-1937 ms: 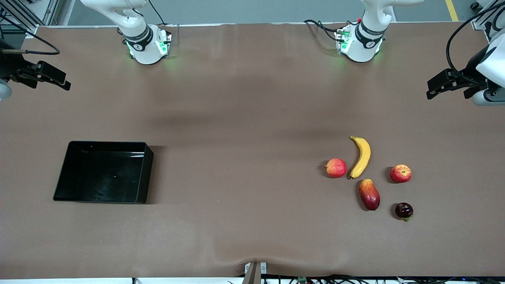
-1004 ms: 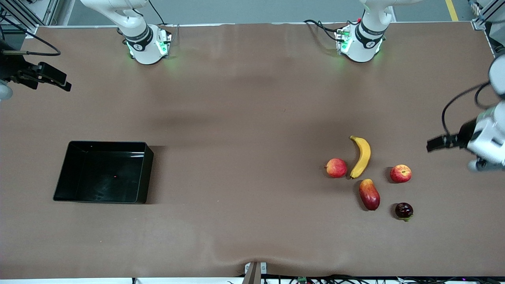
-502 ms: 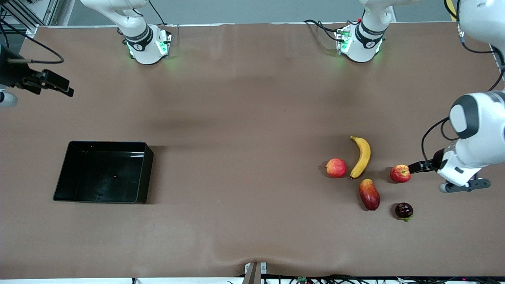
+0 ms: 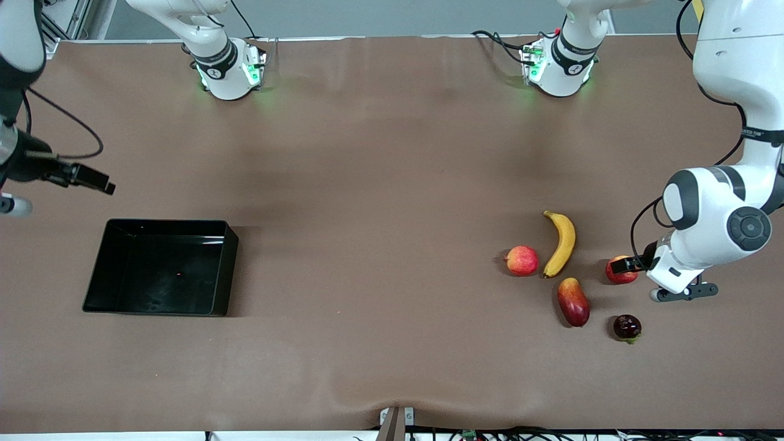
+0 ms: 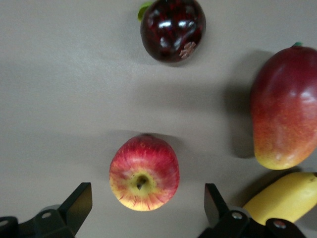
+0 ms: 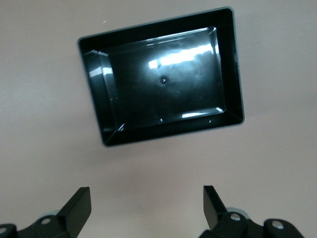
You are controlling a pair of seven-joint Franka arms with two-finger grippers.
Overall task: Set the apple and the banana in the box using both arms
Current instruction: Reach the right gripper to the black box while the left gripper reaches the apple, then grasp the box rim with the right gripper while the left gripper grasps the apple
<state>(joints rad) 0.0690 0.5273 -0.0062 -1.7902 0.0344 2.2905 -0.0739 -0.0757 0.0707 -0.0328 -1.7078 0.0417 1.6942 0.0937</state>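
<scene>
I would miss the apple if I closed my left gripper now, because the fingers are still too high. I need to lower my left gripper about 5 cm first.
The apple [image 4: 620, 276] [image 5: 144, 172], red with yellow streaks and a stem dimple, lies at the left arm's end of the table. My left gripper [image 4: 627, 264] [image 5: 147, 201] hangs open right over it, one finger on each side, neither touching. The yellow banana [image 4: 560, 243] [image 5: 285, 198] lies close by, toward the table's middle. At the right arm's end sits the black box [image 4: 229, 263] [image 6: 237, 64], with nothing in it. My right gripper [image 4: 92, 179] [image 6: 146, 203] is open over bare table beside the box, holding nothing.
A pinkish-red round fruit [image 4: 521, 260] lies beside the banana. A red-yellow mango-like fruit [image 4: 573, 301] [image 5: 282, 109] and a dark red fruit [image 4: 627, 326] [image 5: 172, 29] lie nearer the front camera than the apple.
My left arm has swung in from the table's end and come down over the apple. My right gripper has drifted closer to the box. The fruits have not moved.
</scene>
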